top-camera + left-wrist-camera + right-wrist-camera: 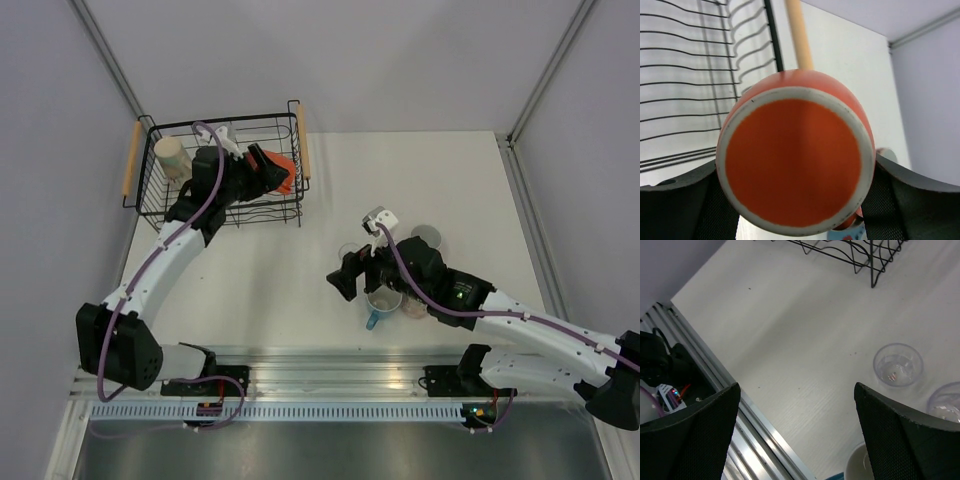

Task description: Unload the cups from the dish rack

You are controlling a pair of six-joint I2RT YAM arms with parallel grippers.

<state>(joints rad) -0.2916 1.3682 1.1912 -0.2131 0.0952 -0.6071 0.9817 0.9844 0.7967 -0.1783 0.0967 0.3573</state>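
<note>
The orange mug's base needs to stay free to set on the tabletop, so my right gripper will next grab the mug by its rim (289, 177).
My left gripper (266, 170) is shut on an orange mug (282, 172) over the right end of the black wire dish rack (150, 205). The left wrist view is filled by the mug's orange base with its pale ring (795, 165), clamped between the black fingers (680, 205). A cream mug (172, 157) stands in the rack's left end. My right gripper (345, 281) hangs open over bare table with nothing in it. Beside it on the table stand a blue mug (380, 305), a pink-red cup (412, 306) and clear cups (897, 365).
The rack has a wooden handle on each side (128, 160), and the right handle (799, 35) is just beyond the held mug. Another pale cup (427, 237) stands behind the right arm. An aluminium rail (755, 435) runs along the near table edge.
</note>
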